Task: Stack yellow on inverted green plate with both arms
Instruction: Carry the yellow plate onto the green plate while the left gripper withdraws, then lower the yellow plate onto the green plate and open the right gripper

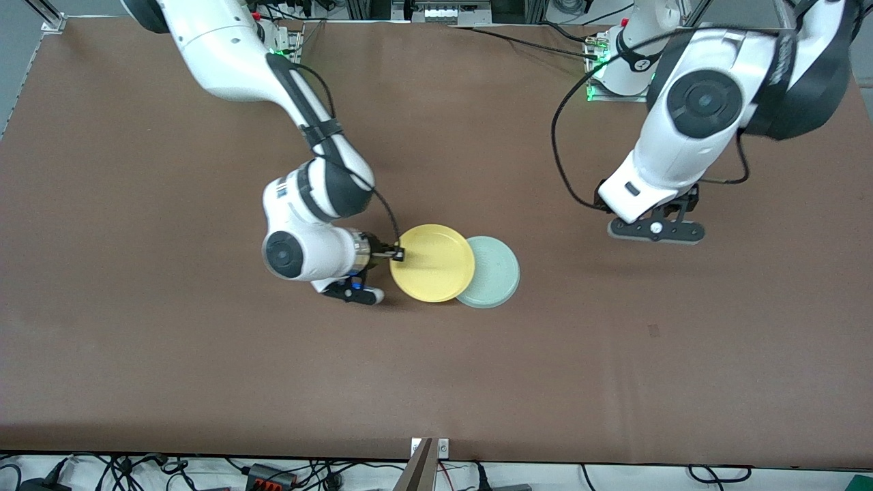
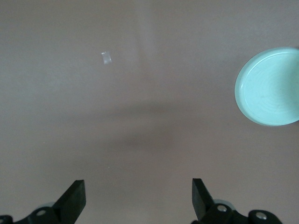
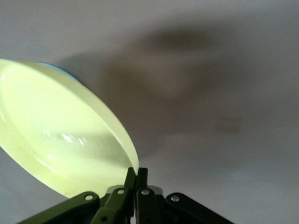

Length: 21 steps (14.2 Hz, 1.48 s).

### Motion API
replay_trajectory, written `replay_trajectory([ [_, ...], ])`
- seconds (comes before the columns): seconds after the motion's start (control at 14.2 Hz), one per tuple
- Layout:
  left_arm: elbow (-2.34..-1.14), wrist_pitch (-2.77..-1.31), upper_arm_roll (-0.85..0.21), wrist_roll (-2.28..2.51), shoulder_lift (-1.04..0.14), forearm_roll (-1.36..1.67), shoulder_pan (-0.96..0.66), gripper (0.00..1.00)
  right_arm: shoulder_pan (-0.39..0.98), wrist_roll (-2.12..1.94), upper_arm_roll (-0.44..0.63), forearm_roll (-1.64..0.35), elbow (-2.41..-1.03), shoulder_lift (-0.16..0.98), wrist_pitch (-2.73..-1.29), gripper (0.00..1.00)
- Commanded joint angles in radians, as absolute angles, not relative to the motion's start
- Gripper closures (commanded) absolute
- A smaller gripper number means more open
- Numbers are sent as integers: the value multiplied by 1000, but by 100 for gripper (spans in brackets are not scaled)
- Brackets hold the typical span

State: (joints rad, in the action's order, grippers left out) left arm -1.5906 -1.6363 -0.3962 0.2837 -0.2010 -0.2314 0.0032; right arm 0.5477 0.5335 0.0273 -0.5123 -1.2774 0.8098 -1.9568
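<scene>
The yellow plate's middle (image 1: 434,263) hangs beside the green plate (image 1: 492,273). My right gripper needs to center the yellow plate over the green plate before it opens.
The yellow plate (image 1: 432,262) is held by its rim in my right gripper (image 1: 397,254), which is shut on it; the plate partly overlaps the pale green plate (image 1: 492,273) and covers its edge toward the right arm's end. In the right wrist view the yellow plate (image 3: 51,140) fills one side, pinched at the rim by the fingers (image 3: 138,179). The green plate lies on the table and shows in the left wrist view (image 2: 271,86). My left gripper (image 1: 656,230) is open and empty, up over bare table toward the left arm's end; it shows in its own view (image 2: 138,198).
The brown table (image 1: 436,368) spreads wide around the plates. A small pale scrap (image 2: 106,58) lies on the table in the left wrist view. Cables and the arm bases stand along the edge farthest from the front camera.
</scene>
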Motion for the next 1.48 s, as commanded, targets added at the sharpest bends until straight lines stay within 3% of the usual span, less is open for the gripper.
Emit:
replay_trajectory([
  [0.0,-1543,-1548,-399,180,-143,-195,34,0,564,688,-15,-557,-1168,888,-2005,100],
  [0.28,-1477,-1474,-379,79,-137,-42,155,0,627,821,-37,-557,-1115,956,-2129,100],
  [0.49,-1563,-1495,-104,12,-82,61,-10,0,629,830,-38,-558,-1124,966,-2122,100],
  [0.56,-1607,-1547,-74,9,-45,63,-26,0,629,831,-38,-558,-1141,963,-2118,100],
  [0.78,-1865,-1898,-60,-49,127,61,-26,0,629,838,-40,-560,-1166,957,-2118,100],
  [0.85,-1867,-1917,-60,-57,130,63,-31,0,630,842,-40,-563,-1167,957,-2118,100],
  [0.99,-1847,-1864,-61,-52,129,58,-25,0,635,862,-40,-575,-1167,957,-2118,100],
  [1.2,-1688,-1639,-60,-60,55,55,-2,0,640,868,-40,-575,-1190,957,-2118,100],
  [1.41,-1671,-1626,-69,-61,49,28,3,0,647,868,-40,-577,-1213,956,-2118,100],
])
